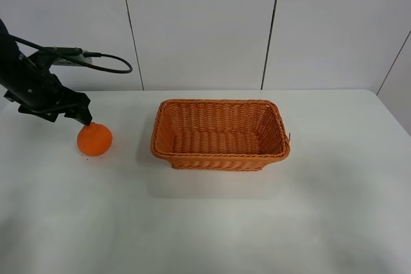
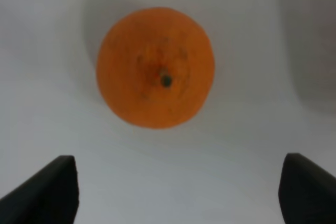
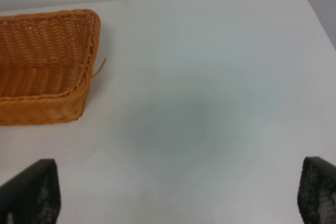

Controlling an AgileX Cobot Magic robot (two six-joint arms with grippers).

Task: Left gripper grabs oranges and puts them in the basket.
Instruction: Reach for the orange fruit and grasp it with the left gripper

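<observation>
I need to grab the orange by its stem end (image 1: pixel 96 134) with my left gripper next, to put it in the wicker basket (image 1: pixel 220 156).
The orange (image 1: pixel 94 139) sits on the white table at the left, stem up. My left gripper (image 1: pixel 78 115) hangs just above and behind it, open and empty. In the left wrist view the orange (image 2: pixel 155 67) lies ahead of the gripper (image 2: pixel 178 192), whose two black fingertips (image 2: pixel 50 190) stand wide apart and do not touch it. The wicker basket (image 1: pixel 220 156) stands empty at the table's middle, to the right of the orange. My right gripper (image 3: pixel 176 195) is open over bare table; it is out of the high view.
The white table (image 1: pixel 212 222) runs to a white panelled wall at the back. The basket's corner (image 3: pixel 79 98) shows in the right wrist view. A black cable (image 1: pixel 109 62) loops off the left arm.
</observation>
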